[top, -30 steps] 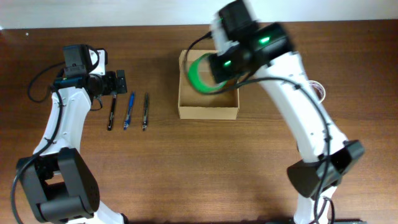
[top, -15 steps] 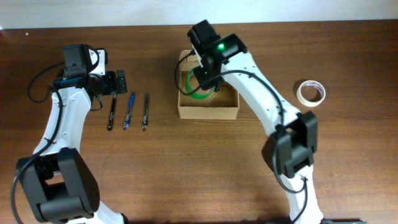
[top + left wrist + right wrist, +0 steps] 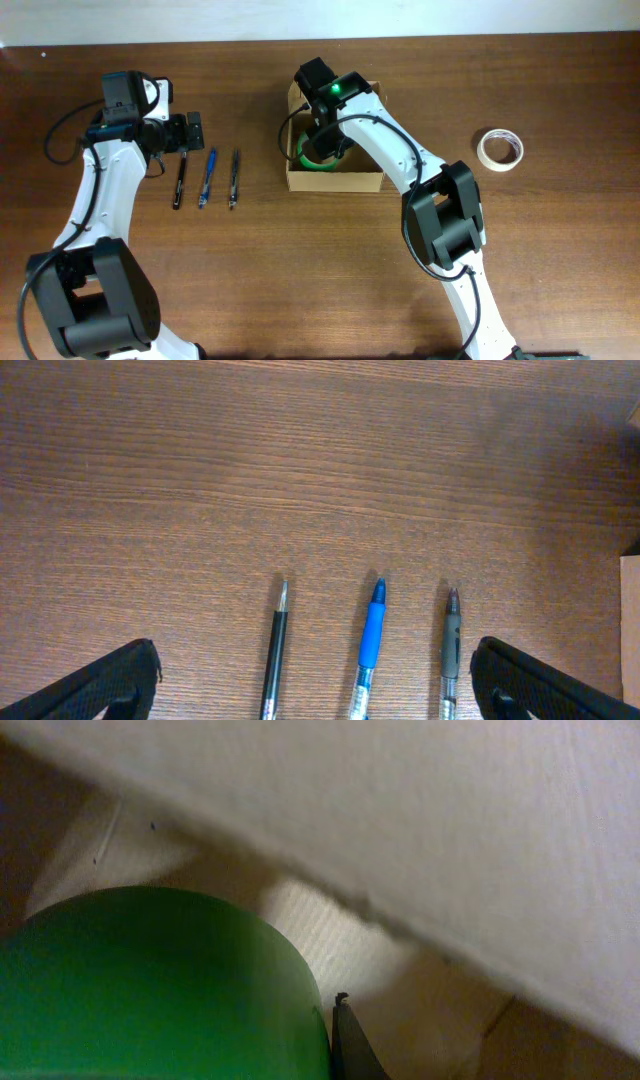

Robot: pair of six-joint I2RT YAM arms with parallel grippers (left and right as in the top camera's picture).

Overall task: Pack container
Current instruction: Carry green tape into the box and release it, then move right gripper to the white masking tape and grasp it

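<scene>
The near edge of the green tape roll is down inside the container's front side, so the right gripper will let go of the green tape roll.
The container (image 3: pixel 335 182), a tan cardboard box, stands open at the table's middle back. My right gripper (image 3: pixel 318 148) reaches down into its left half, shut on a green tape roll (image 3: pixel 303 158). In the right wrist view the green tape roll (image 3: pixel 150 990) fills the lower left against one dark fingertip (image 3: pixel 348 1045), with the container's pale wall (image 3: pixel 430 830) close above. A black pen (image 3: pixel 275 660), a blue pen (image 3: pixel 370 645) and a grey pen (image 3: pixel 451 645) lie side by side. My left gripper (image 3: pixel 190 132) hovers open over their far ends, holding nothing.
A white tape roll (image 3: pixel 499 149) lies on the table to the right of the box. The three pens sit left of the box, about a hand's width from its wall. The table's far edge runs just behind the box.
My right arm has swung left and down, carrying the green tape roll from above the box into its left half. The left arm and the pens have not moved.
</scene>
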